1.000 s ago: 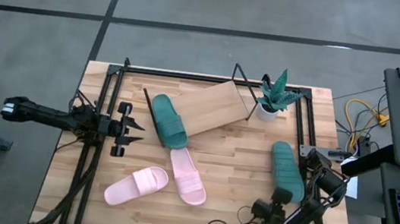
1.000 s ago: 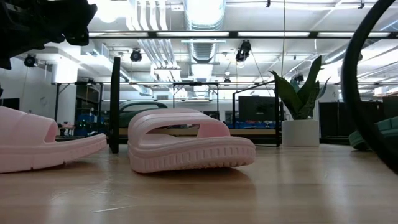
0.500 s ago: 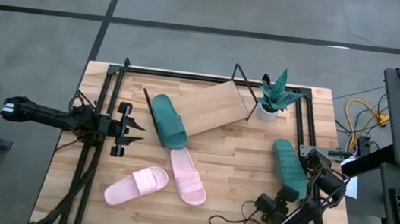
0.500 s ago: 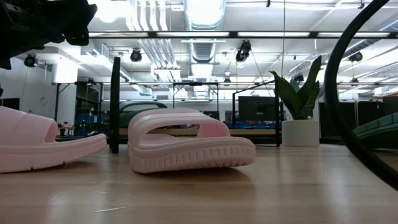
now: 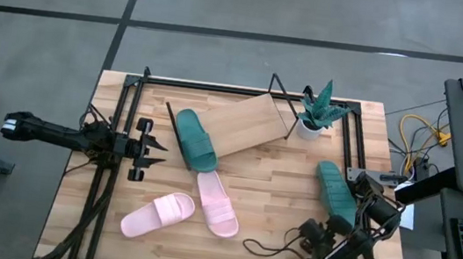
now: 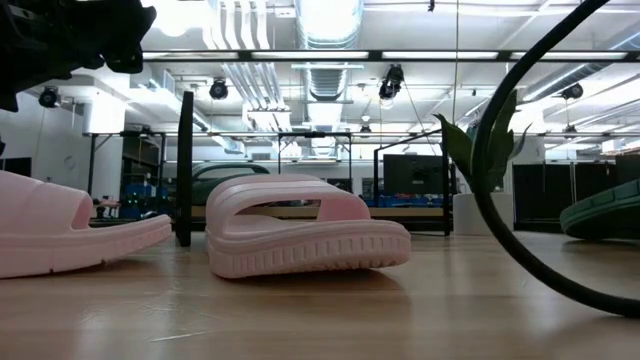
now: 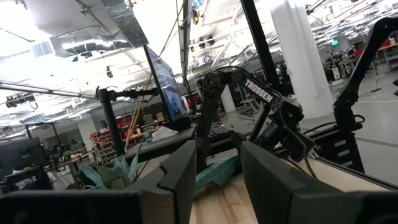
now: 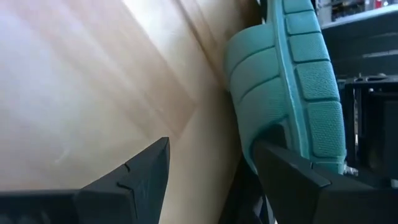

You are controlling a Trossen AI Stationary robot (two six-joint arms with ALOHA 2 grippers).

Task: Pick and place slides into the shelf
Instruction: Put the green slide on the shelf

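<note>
The right gripper takes hold of the green slide by the edge of its strap (image 8: 261, 134) next, to get the slide ready for the shelf.
One dark green slide (image 5: 195, 140) lies across the left end of the slanted wooden shelf (image 5: 254, 123). Two pink slides (image 5: 157, 215) (image 5: 218, 203) rest on their soles on the table and show close up in the low view (image 6: 300, 225). The second green slide (image 5: 334, 195) lies by the table's right edge, its treaded sole (image 8: 292, 68) turned toward the right wrist camera. My right gripper (image 5: 325, 231) is at that slide's near end, open (image 8: 211, 180). My left gripper (image 5: 160, 152) waits open near the table's left edge, left of the shelf. My right gripper has one finger (image 8: 292, 180) at the opening under the green slide's strap. The other finger (image 8: 134, 180) stands apart, with bare wood between it and the slide. It comes from the table's near side. That finger hides the exact place of contact.
A potted plant (image 5: 317, 114) stands by the shelf's right end. A black cable (image 5: 269, 258) loops over the table's near right part and arcs across the low view (image 6: 500, 200). Black frame rails (image 5: 106, 176) run along the table's left and right sides.
My right arm has shifted at the table's near right corner, steadily a little right and farther, toward the green slide. Its black cable loop has swung left across the low view and uncovered the green slide there. My left arm has kept still.
</note>
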